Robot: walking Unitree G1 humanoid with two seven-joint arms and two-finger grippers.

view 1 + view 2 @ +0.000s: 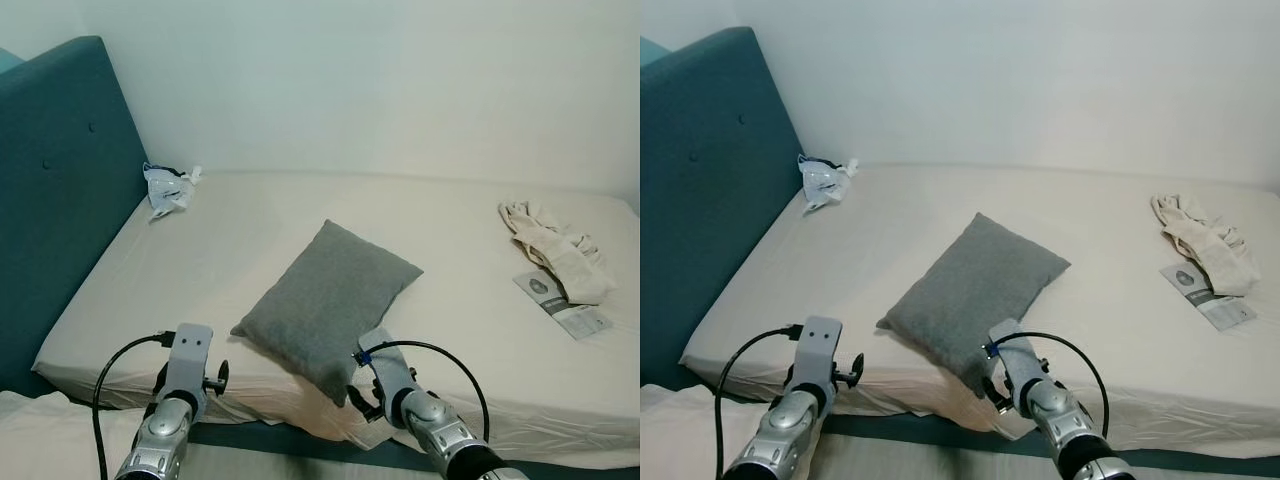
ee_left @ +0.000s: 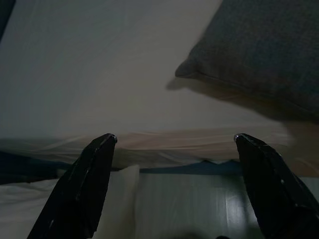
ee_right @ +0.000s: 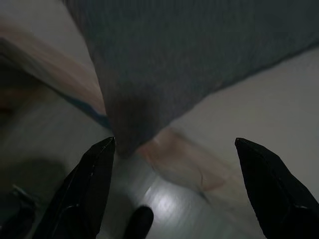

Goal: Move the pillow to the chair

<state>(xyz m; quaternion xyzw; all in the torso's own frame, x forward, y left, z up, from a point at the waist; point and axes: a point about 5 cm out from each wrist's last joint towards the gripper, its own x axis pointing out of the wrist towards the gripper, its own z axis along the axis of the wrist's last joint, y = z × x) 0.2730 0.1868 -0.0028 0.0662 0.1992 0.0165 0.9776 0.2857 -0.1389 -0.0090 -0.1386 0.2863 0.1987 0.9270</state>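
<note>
The pillow swells wide across its plump middle (image 1: 325,300), so my left gripper will next pinch it by the thin seamed edge (image 1: 258,346) beside its pointed corner.
A grey pillow (image 1: 328,300) lies at an angle on the beige bed (image 1: 230,240), its near corner jutting past the front edge. My left gripper (image 2: 174,138) is open, held low before the bed's edge, to the left of the pillow's (image 2: 259,50) left corner. My right gripper (image 3: 175,143) is open too, just short of the pillow's (image 3: 189,50) overhanging corner, with nothing between its fingers. Both silver arms, the left arm (image 1: 172,405) and the right arm (image 1: 425,415), reach forward from below.
A teal headboard (image 1: 60,190) stands on the left. A crumpled white bag (image 1: 168,188) lies at the bed's far left corner. Beige cloths (image 1: 555,248) and a printed packet (image 1: 560,303) lie on the right. A white wall runs behind the bed.
</note>
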